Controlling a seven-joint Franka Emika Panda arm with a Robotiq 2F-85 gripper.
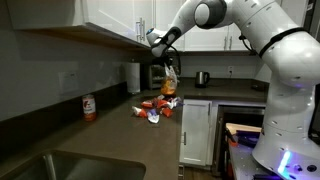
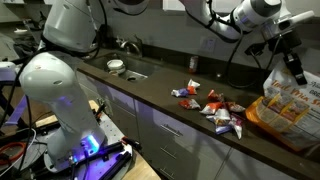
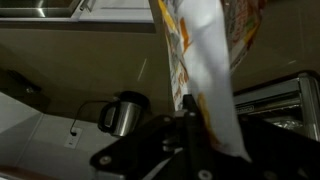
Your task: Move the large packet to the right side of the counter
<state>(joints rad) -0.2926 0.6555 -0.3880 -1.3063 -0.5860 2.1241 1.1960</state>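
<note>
I will open now: the large packet's bottom [image 1: 168, 93] meets the dark counter below my fingers, so the packet would rest there.
The large packet [image 1: 170, 86] is a crinkly printed white bag with an orange lower part. It hangs upright from its top edge over the dark counter [image 1: 110, 140]. In the other exterior view the packet [image 2: 284, 102] is at the far right of the counter [image 2: 150, 88], its bottom at or just above the surface. My gripper [image 1: 166, 62] [image 2: 292, 62] is shut on the packet's top. In the wrist view the dark fingers [image 3: 190, 125] pinch the bag [image 3: 205, 55], which fills the middle of the picture.
Several small red-white packets [image 1: 155, 108] [image 2: 215, 108] lie on the counter beside the large packet. A red bottle [image 1: 89, 107] and a paper roll [image 1: 133, 77] stand by the wall. A kettle [image 1: 201, 78] [image 3: 122, 114] stands beyond. A sink [image 2: 125, 68] is set in the counter.
</note>
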